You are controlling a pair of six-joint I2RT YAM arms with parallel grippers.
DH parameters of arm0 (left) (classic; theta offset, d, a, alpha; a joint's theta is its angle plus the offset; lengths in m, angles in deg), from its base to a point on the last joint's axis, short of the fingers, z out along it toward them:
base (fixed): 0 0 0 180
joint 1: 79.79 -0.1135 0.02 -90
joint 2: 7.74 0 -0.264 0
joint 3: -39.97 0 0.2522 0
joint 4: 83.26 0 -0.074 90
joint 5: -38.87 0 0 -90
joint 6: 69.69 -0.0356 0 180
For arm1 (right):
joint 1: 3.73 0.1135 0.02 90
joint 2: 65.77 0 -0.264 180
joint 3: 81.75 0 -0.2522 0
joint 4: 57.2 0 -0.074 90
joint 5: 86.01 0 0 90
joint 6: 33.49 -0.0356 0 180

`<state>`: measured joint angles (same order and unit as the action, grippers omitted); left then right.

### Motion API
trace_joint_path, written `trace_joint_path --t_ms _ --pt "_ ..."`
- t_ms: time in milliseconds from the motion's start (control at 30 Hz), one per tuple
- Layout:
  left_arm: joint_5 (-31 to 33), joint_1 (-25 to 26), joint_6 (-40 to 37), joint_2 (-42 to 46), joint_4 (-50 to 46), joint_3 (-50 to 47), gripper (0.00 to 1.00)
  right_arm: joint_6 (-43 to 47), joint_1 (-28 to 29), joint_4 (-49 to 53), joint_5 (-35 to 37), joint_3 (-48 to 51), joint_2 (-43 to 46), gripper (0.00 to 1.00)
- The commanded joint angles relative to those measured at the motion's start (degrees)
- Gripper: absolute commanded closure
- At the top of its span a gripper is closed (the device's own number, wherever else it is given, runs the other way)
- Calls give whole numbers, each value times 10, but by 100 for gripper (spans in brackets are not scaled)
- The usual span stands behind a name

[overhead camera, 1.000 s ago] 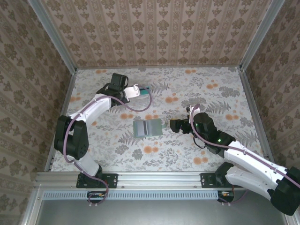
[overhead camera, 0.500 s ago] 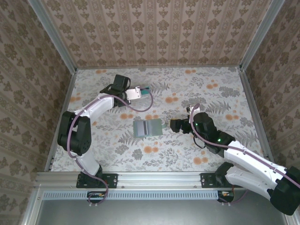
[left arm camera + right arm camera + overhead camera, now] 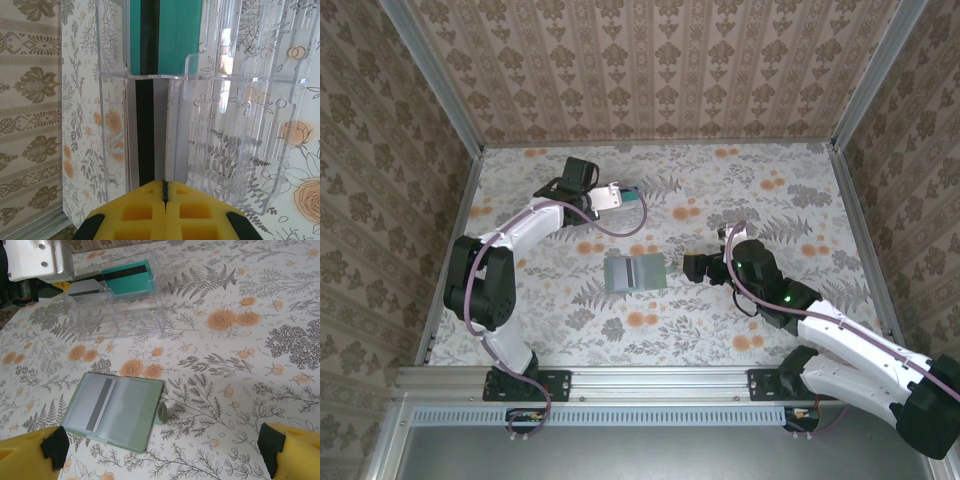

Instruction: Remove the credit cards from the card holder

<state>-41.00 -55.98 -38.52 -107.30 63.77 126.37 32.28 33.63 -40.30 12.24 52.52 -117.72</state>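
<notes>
My left gripper opens next. The pale credit card is edge-on in the box's near section and would rest standing between the box's clear sides.
The green card holder (image 3: 635,272) lies open and flat mid-table, a tab on its right edge. One credit card with a grey stripe (image 3: 95,402) shows behind its left pocket. My left gripper (image 3: 617,197) is shut on a pale credit card, held edge-on in front of a black-striped one standing in the near compartment of the clear plastic box (image 3: 240,125). A teal credit card (image 3: 175,35) stands in the compartment beyond it. My right gripper (image 3: 695,267) hovers open just right of the card holder (image 3: 115,410), its fingertips (image 3: 30,455) wide apart and holding nothing.
The clear box (image 3: 625,197) stands at the back left of the flowered table. Patterned walls with metal rails (image 3: 460,200) close in the table on three sides. Bare tabletop stretches right of the card holder and along the front.
My left arm has shifted slightly, carrying the pale card a little to the right at the clear box. The right arm and the card holder have not moved.
</notes>
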Motion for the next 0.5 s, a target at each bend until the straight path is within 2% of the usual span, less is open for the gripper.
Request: trace_joint_path --t_ms 0,100,200,267,467 --pt "5 -8 -13 -13 10 20 94 -7 -4 -9 0 7 -5 0" --pt "20 -10 -14 -19 27 16 86 -7 -4 -11 -2 7 -6 0" --pt "24 -9 -14 -23 30 19 85 -9 -4 -10 -4 6 -7 0" --pt "30 -9 -15 -27 35 21 79 -9 -4 -10 -4 7 -8 0" --pt "48 -13 -15 -42 51 29 79 -8 -5 -10 -5 7 -7 0"
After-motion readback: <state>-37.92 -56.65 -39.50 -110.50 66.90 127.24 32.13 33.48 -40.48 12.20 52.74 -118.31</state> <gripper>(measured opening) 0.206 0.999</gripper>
